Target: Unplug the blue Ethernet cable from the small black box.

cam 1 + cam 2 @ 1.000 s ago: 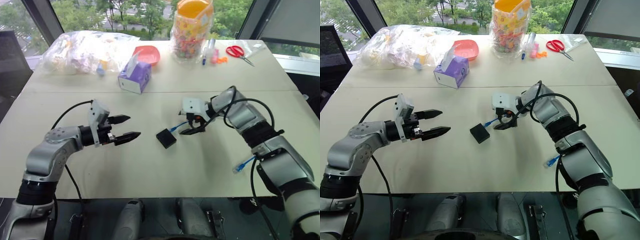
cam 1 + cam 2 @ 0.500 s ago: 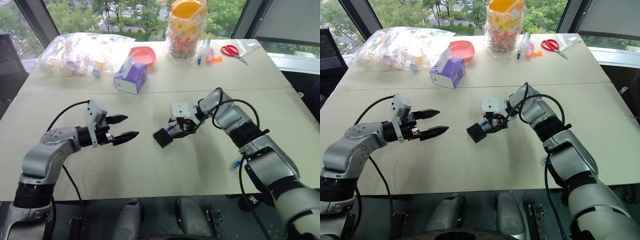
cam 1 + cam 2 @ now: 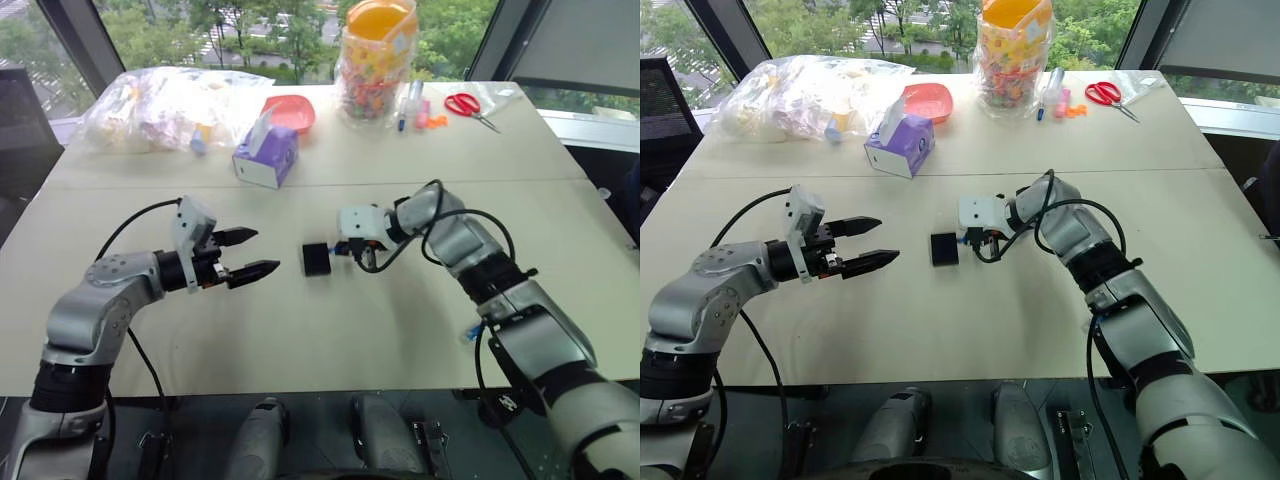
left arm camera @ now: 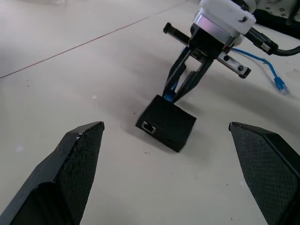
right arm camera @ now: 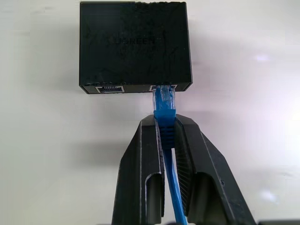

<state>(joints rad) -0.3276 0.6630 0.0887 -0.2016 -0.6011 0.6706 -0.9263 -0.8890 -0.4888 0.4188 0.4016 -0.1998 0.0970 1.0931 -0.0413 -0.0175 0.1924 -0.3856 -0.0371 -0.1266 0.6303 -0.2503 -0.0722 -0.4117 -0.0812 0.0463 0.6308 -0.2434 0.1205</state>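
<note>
My left gripper grabs the black box by its flat sides next and leaves the cable's plug free, since my right gripper crowds the box's plugged side.
The small black box [image 3: 317, 259] lies flat on the table's middle. The blue Ethernet cable [image 5: 164, 105] is plugged into the box's side port, next to an empty port. My right gripper [image 3: 352, 255] is shut on the cable's blue plug boot just behind the box [image 5: 135, 44], with the cord running back between its fingers [image 5: 140, 154]. The cable's other end [image 3: 470, 332] hangs loose near my right forearm. My left gripper [image 3: 265, 251] hovers open to the left of the box, pointing at it, holding nothing.
At the back of the table stand a purple tissue box [image 3: 268, 155], a red bowl [image 3: 292, 110], a full plastic bag [image 3: 165, 105], a candy jar [image 3: 375, 60], pens [image 3: 415, 105] and red scissors [image 3: 468, 105].
My right gripper moved left toward the box and shut on the cable's plug. The box slid left and turned square. The left arm stayed still.
</note>
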